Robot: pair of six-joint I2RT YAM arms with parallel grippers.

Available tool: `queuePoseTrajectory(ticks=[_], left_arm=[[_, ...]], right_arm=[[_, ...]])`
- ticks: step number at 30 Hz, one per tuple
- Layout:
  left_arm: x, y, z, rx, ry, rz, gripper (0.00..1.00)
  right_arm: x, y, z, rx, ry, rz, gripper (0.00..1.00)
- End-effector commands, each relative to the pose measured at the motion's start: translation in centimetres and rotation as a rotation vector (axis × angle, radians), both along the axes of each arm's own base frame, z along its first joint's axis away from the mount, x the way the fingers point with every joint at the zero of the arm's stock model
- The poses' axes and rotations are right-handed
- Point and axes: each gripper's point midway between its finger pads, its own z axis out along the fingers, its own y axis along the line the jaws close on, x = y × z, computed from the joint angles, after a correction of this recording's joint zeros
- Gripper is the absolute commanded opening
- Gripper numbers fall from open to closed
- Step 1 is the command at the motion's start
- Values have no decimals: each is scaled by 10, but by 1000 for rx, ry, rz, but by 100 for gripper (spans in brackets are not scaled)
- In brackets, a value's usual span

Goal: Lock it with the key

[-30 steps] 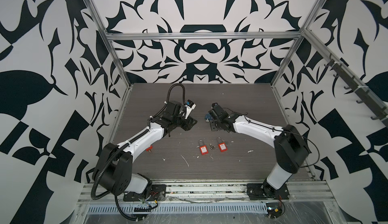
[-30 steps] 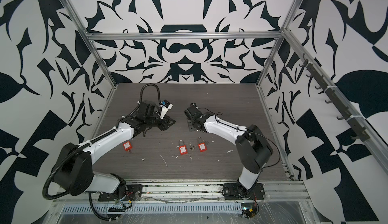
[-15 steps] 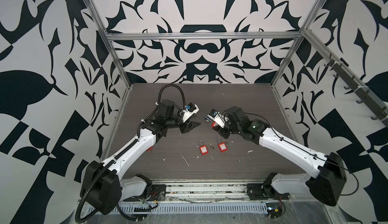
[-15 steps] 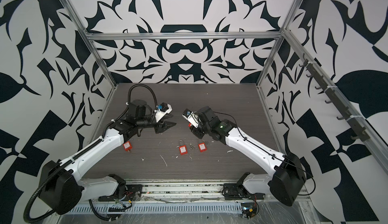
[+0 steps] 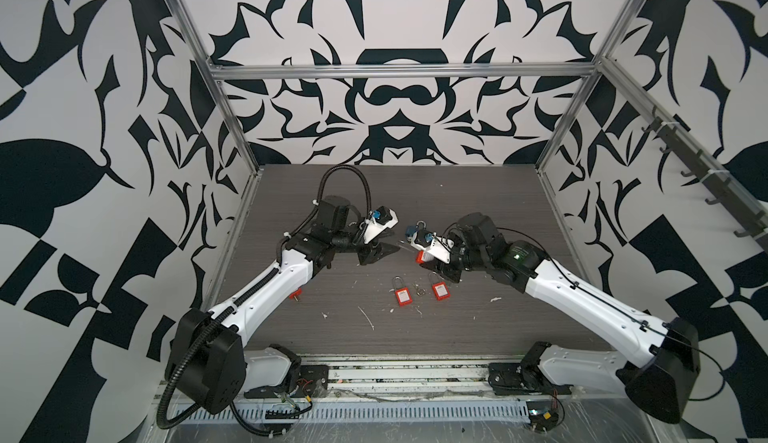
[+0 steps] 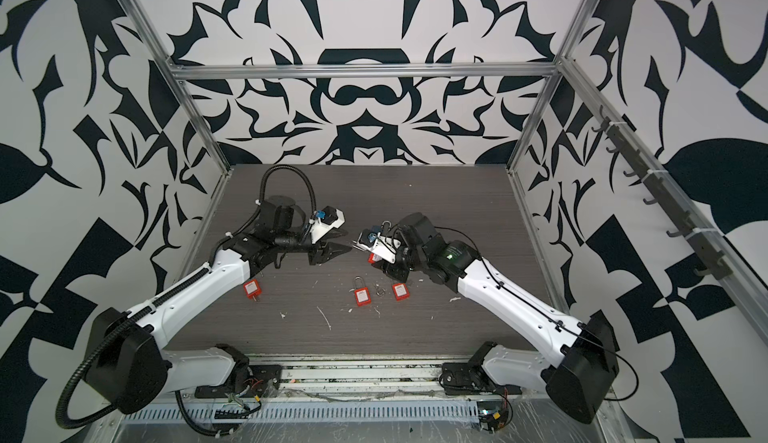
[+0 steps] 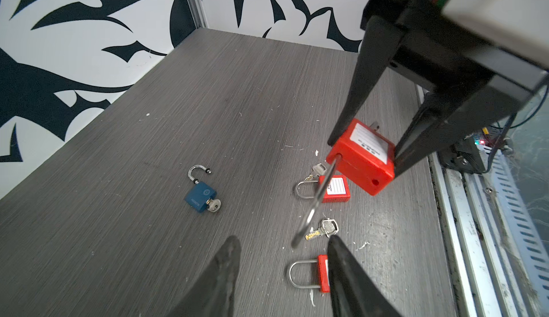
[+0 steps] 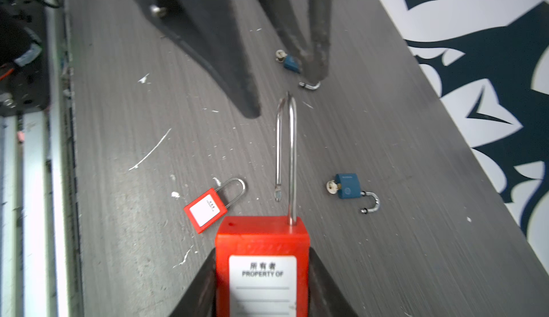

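I will grab the red padlock by its steel shackle's end with my left gripper next, so the padlock's body stays free for locking with the key.
My right gripper point(image 8: 263, 251) is shut on the body of a red padlock point(image 8: 263, 271), held above the table. Its long steel shackle point(image 8: 286, 152) is open, with the free end swung out of the body. In the left wrist view the same red padlock point(image 7: 362, 161) points its shackle at my left gripper point(image 7: 283, 241). That gripper is open and empty, just short of the shackle's tip. Both top views show the left gripper point(image 5: 392, 242) facing the right gripper point(image 5: 424, 254) in mid-table. A loose key point(image 7: 325, 229) lies on the table below them.
Two more red padlocks point(image 5: 404, 297) point(image 5: 440, 291) lie near the front, with another key point(image 7: 316, 171) beside one. A third red padlock point(image 6: 252, 289) lies under the left arm. Two blue padlocks point(image 8: 347, 187) point(image 8: 289, 61) with open shackles and keys inserted lie farther back. Patterned walls enclose the table.
Over the last second both arms have swung their elbows outward and toward the front. The grippers still face each other in mid-table, and the right one has kept hold of the red padlock.
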Motion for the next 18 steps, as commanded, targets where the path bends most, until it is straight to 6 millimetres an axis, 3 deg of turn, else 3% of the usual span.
queuePoseTrajectory(ticks=[1,11,18], left_arm=[[-11,-5,1,-27,12,-83,46],[-35,-5,-5,-35,40,-197,32],[-41,-6,-5,-49,69,-234,20]], right_arm=[[-5,8,12,32,-20,61,23],[-4,9,20,40,-49,77,21],[-4,11,24,47,-64,87,19]])
